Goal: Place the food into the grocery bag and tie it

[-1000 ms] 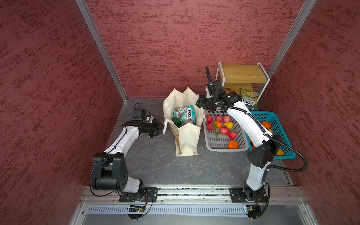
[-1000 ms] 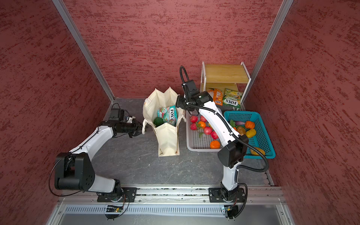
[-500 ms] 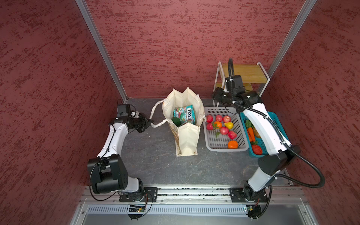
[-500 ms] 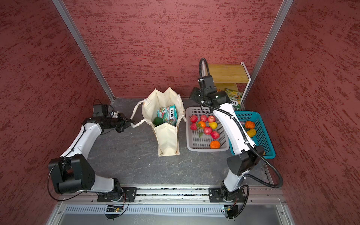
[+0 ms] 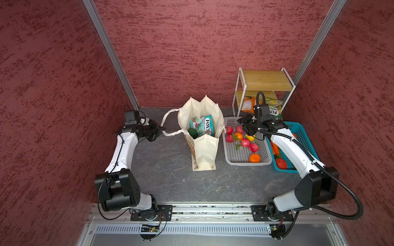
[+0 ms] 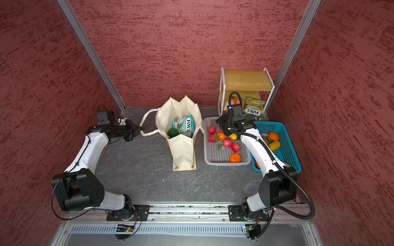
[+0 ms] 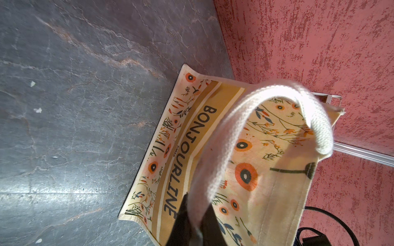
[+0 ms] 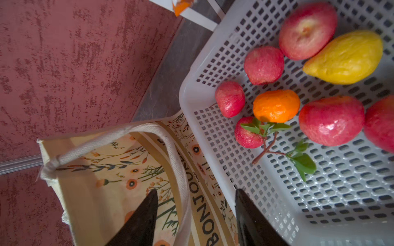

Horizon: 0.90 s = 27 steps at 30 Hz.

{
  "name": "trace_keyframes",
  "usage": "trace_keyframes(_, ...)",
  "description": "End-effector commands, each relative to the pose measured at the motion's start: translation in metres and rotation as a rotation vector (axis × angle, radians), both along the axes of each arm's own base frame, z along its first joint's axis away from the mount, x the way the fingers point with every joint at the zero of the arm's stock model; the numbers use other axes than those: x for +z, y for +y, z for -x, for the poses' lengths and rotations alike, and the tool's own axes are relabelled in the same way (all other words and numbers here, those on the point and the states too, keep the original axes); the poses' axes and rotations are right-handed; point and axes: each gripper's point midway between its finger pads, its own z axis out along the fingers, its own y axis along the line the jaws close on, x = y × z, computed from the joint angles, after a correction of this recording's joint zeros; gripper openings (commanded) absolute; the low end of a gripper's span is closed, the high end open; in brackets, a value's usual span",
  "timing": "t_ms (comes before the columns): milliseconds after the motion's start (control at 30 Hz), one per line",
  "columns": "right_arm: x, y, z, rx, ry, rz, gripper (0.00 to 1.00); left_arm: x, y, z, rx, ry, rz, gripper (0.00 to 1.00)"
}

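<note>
My right gripper is going to grab the loose strap next by the middle of its loop, away from its sewn ends, so it can join my left gripper's strap for tying.
The grocery bag stands open mid-table. Inside it lie a teal-and-red FOX'S packet and a dark green vegetable. My left gripper is shut on the bag's left strap handle, which is drawn out to the left. My right gripper hangs open by the bag's right side. The right strap hangs loose ahead of its fingers. A yellow fruit lies in the grey basket.
The grey basket of red apples and oranges sits right of the bag. A blue basket lies beyond it under my right arm. A wooden shelf at the back right holds orange and yellow-green packets. Red walls close in all round.
My left gripper closed on the left strap and pulled it out leftward from the bag. My right arm swung toward the shelf, then came down beside the bag's right strap.
</note>
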Motion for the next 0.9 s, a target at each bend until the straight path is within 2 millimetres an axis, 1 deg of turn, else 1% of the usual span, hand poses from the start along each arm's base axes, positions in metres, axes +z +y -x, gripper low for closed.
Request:
trace_keyframes(0, 0.015, 0.024, -0.007, 0.044, -0.049, -0.152, 0.59, 0.011, 0.004, -0.009, 0.008, -0.042, 0.005, 0.00)
trace_keyframes(67, 0.007, 0.031, -0.007, 0.058, -0.039, -0.201, 0.59, 0.014, 0.003, -0.010, 0.013, -0.050, 0.007, 0.00)
trace_keyframes(167, 0.000, 0.037, -0.009, 0.054, -0.036, -0.253, 0.59, 0.016, 0.003, -0.012, 0.018, -0.058, 0.011, 0.00)
trace_keyframes(367, -0.016, 0.054, -0.013, 0.107, 0.006, -0.301, 0.61, 0.023, 0.002, -0.014, 0.020, -0.071, 0.013, 0.00)
trace_keyframes(567, -0.029, 0.072, -0.011, 0.159, 0.035, -0.353, 0.62, 0.029, 0.000, -0.016, 0.017, -0.079, 0.010, 0.00)
trace_keyframes(867, -0.044, 0.092, -0.009, 0.204, 0.066, -0.424, 0.60, 0.031, -0.003, -0.018, 0.010, -0.081, 0.013, 0.00)
